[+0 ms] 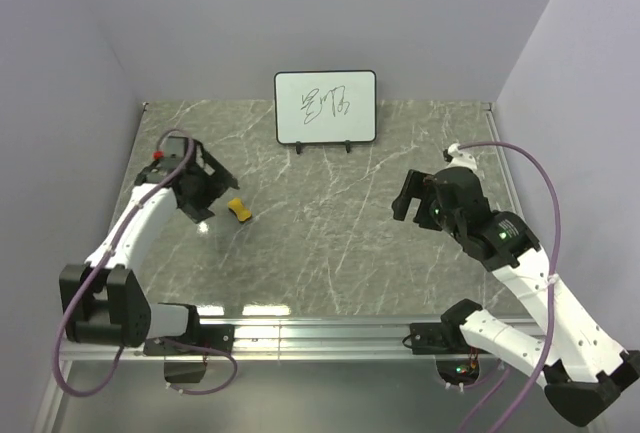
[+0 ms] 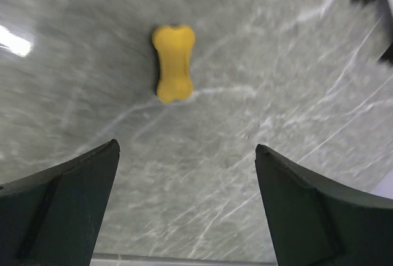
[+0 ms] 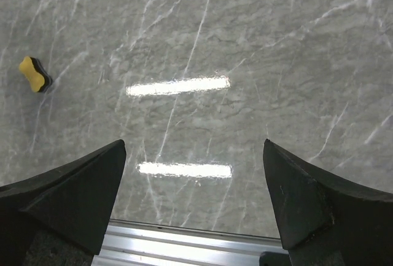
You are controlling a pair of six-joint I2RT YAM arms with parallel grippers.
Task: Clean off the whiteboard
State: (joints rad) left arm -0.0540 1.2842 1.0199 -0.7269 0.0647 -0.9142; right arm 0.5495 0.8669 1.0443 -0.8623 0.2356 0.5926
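Observation:
My left gripper takes hold of the eraser block across its narrow yellow middle (image 1: 239,210) next, and its black side stays free to erase the whiteboard (image 1: 325,107).
The whiteboard (image 1: 325,107) stands upright on small black feet at the back middle of the table, with black scribbles on its face. A yellow-black eraser block (image 1: 239,210) lies on the table left of centre; it also shows in the left wrist view (image 2: 173,62) and the right wrist view (image 3: 34,74). My left gripper (image 1: 205,185) is open and empty, just left of the eraser and above the table. My right gripper (image 1: 417,196) is open and empty over the right half of the table, far from the board and the eraser.
The grey marble table (image 1: 330,253) has a metal rail (image 1: 320,333) along its near edge. Purple-grey walls close in the back and sides. Purple cables loop from both arms.

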